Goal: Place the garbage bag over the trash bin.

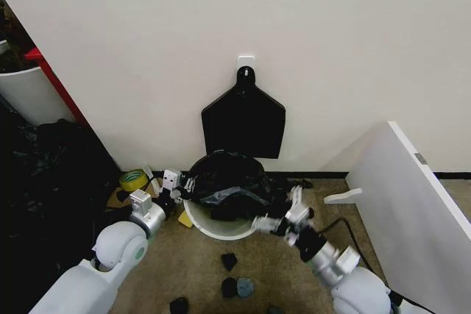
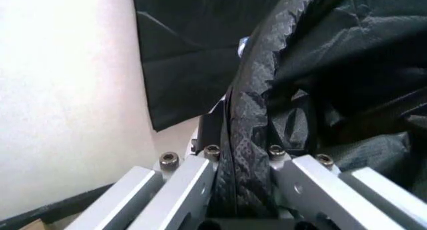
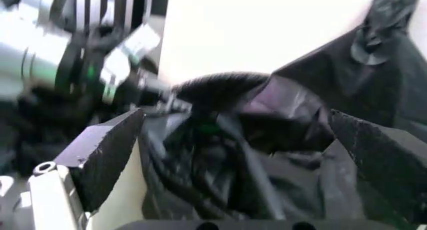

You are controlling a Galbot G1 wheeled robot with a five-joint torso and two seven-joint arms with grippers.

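Note:
The garbage bag's middle (image 1: pixel 228 182) hangs slack inside the bin, so my right gripper should next grab the garbage bag by its raised loose edge (image 1: pixel 275 202).
The trash bin (image 1: pixel 213 227) is a round white bucket on the floor against the wall. The glossy black garbage bag (image 1: pixel 227 180) is draped across its top, crinkled and sagging inside. My left gripper (image 1: pixel 180 184) is at the bin's left rim, shut on a bunched edge of the garbage bag (image 2: pixel 250 125); the left wrist view has the left gripper (image 2: pixel 243 190) pinching that edge. My right gripper (image 1: pixel 283 215) is at the bin's right side, open. In the right wrist view the right gripper (image 3: pixel 233 140) has its fingers (image 3: pixel 107 152) wide apart, with the garbage bag (image 3: pixel 267 155) lying beyond them.
A flat fan-shaped bundle of black bags (image 1: pixel 243 119) hangs on the wall above the bin. A yellow tape roll (image 1: pixel 133 179) lies at the left, black scraps (image 1: pixel 229 261) in front. A white board (image 1: pixel 412 204) leans at the right, a dark heap (image 1: pixel 44 174) at the left.

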